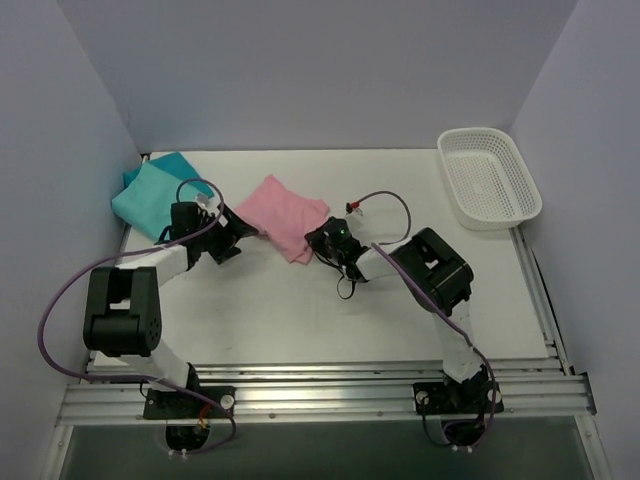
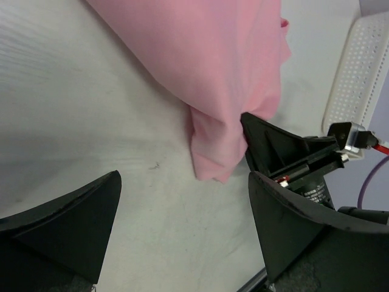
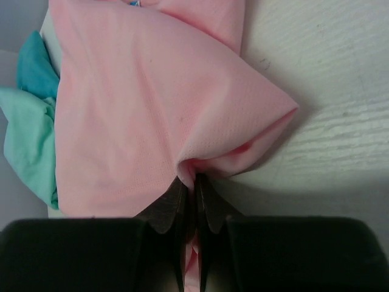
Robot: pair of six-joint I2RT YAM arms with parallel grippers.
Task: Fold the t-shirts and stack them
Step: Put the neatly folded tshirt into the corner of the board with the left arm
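The robot's left gripper will next take hold of the light pink t-shirt (image 1: 285, 214) by the edge opposite the right gripper, so that it can be stacked folded on the teal t-shirt.
The light pink t-shirt (image 1: 285, 214) lies folded near the middle of the table. The teal t-shirt (image 1: 155, 193) lies folded at the far left corner. My right gripper (image 1: 322, 238) is shut on the pink shirt's near right edge; in the right wrist view the fingertips (image 3: 182, 194) pinch a fold of pink cloth (image 3: 140, 115), with teal cloth (image 3: 30, 134) behind. My left gripper (image 1: 238, 233) is open and empty at the pink shirt's left side. In the left wrist view its jaws stand wide apart over bare table, and the pink shirt (image 2: 213, 67) lies ahead.
A white mesh basket (image 1: 488, 177) stands at the far right corner, also in the left wrist view (image 2: 355, 67). Walls close in the table on the left, back and right. The right arm's wrist (image 2: 304, 164) shows close to the left gripper.
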